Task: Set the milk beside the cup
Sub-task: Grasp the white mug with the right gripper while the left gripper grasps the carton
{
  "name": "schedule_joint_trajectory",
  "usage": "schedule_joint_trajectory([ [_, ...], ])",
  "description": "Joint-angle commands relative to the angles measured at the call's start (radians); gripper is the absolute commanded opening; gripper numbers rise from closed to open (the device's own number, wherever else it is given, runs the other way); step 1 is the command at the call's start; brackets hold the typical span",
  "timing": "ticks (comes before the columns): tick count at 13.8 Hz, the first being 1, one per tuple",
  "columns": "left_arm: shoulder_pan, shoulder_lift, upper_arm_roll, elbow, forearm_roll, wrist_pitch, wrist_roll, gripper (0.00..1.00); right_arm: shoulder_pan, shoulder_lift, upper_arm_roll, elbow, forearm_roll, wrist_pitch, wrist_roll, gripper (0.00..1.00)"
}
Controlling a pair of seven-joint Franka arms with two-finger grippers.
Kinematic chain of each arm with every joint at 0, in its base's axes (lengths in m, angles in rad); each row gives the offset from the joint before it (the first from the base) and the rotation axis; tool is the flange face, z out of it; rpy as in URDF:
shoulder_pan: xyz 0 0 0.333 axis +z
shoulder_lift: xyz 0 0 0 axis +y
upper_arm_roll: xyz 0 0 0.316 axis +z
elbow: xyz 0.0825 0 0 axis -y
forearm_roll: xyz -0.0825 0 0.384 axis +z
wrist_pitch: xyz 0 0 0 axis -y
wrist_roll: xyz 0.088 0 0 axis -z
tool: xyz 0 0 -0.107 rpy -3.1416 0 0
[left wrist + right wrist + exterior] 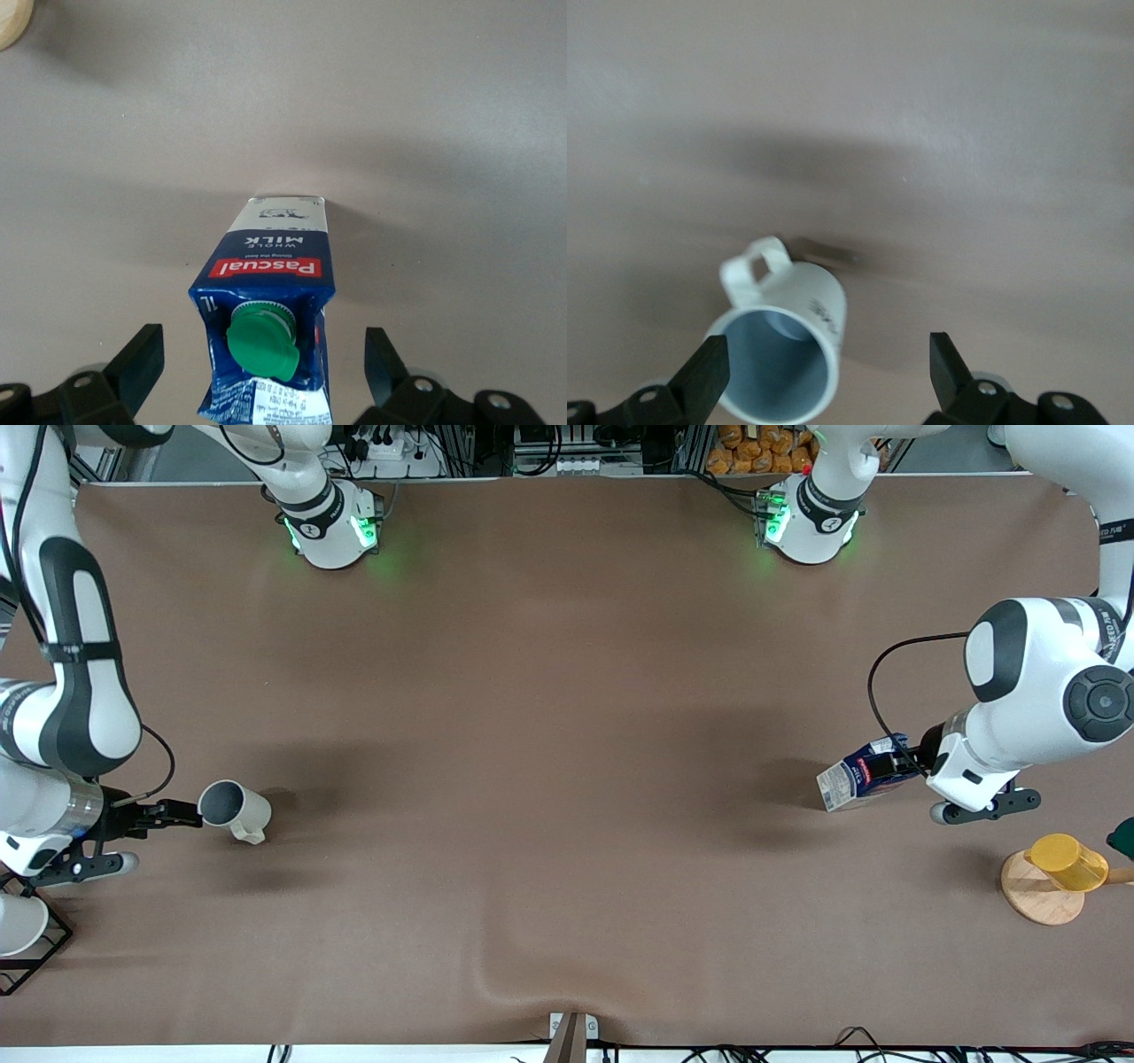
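Observation:
The right gripper needs to take the cup by its rim (208, 786) next, to put it where the milk (864, 775) can go beside the cup.
The milk (864, 775), a dark-blue carton with a green cap (260, 341) and red label band, stands upright on the brown table at the left arm's end. Its white end is down on the table and its gable end points up to my left gripper (914, 765). In the left wrist view the open left gripper (261, 363) straddles the carton's cap end (266, 292), and neither finger touches it. The cream-white cup (235, 808) stands upright at the right arm's end, its mouth facing up. That gripper (828, 372) is open, with the cup's rim (775, 363) clear of both fingers.
A yellow cup (1067, 861) hangs on a wooden mug stand (1038, 893) near the left arm, nearer the camera than the milk. A white cup (18, 926) and black wire rack (40, 955) stand by the right arm. The cloth (567, 779) has a fold at its front edge (532, 979).

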Motion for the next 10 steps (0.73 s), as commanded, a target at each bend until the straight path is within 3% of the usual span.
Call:
schedule_joint_trajectory([
  [1,0.002,0.005,-0.002,-0.011,0.012,0.020,0.015,1.00,-0.027,0.006,0.019,-0.018,0.017,-0.007,-0.072,1.00],
  [7,0.001,0.020,-0.002,-0.017,0.012,0.022,0.015,1.00,-0.033,0.003,0.019,-0.164,0.018,0.163,-0.081,0.98],
  [8,0.001,0.020,-0.002,-0.017,0.012,0.023,0.013,1.00,-0.032,0.001,0.021,-0.178,0.018,0.174,-0.081,0.83],
  [9,0.001,0.020,-0.002,-0.017,0.012,0.023,0.013,1.00,-0.032,0.001,0.021,-0.180,0.018,0.178,-0.074,0.74],
  [10,0.001,0.020,-0.002,-0.019,0.012,0.022,0.013,1.00,-0.033,0.003,0.021,-0.178,0.020,0.178,-0.065,0.35],
])
